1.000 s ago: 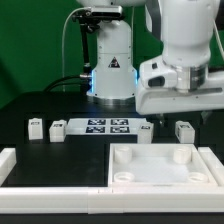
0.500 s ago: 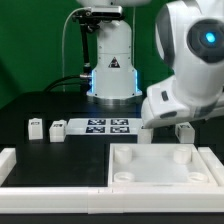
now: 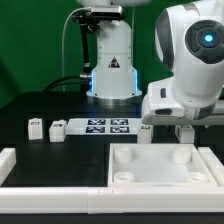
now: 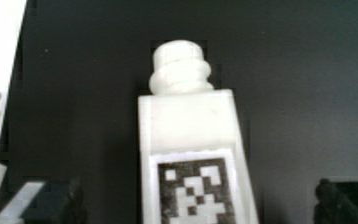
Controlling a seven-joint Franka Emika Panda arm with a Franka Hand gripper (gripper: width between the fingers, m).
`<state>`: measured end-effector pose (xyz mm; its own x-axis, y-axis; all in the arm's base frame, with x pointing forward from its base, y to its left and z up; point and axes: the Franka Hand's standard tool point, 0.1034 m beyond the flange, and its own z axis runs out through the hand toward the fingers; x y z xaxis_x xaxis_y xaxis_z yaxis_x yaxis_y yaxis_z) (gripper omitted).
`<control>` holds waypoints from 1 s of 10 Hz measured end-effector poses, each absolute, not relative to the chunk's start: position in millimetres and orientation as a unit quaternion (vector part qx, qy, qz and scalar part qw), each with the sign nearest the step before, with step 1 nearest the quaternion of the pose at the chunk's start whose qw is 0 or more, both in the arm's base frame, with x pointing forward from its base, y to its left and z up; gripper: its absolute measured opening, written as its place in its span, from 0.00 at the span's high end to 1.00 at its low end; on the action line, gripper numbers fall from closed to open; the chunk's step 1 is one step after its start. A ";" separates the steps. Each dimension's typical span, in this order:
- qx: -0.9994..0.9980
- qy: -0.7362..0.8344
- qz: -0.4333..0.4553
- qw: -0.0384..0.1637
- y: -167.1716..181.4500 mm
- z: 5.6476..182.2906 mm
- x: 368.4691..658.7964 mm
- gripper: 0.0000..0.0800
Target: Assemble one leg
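Note:
My gripper should close on the tagged white leg now, because its fingers are low on either side of the leg.
In the wrist view a white leg with a rounded screw tip and a black-and-white tag lies on the black table. It sits between my two dark fingers, with a gap on each side. My gripper is open around it. In the exterior view the gripper is low at the marker board's right end, mostly hidden by the arm. Three more legs lie on the table: two at the exterior view's left and one at its right.
The large white tabletop with a raised rim lies in front of the gripper. The marker board lies at the middle. A white rail runs along the left and front. The robot base stands behind.
The arm has swung and tilted, its hand now lower over the table beside the marker board's right end. The loose legs and the tabletop have not moved.

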<state>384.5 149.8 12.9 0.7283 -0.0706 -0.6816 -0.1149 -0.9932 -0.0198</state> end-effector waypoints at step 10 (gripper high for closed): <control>-0.929 0.041 0.367 0.035 148.5 11.1 383.9 0.64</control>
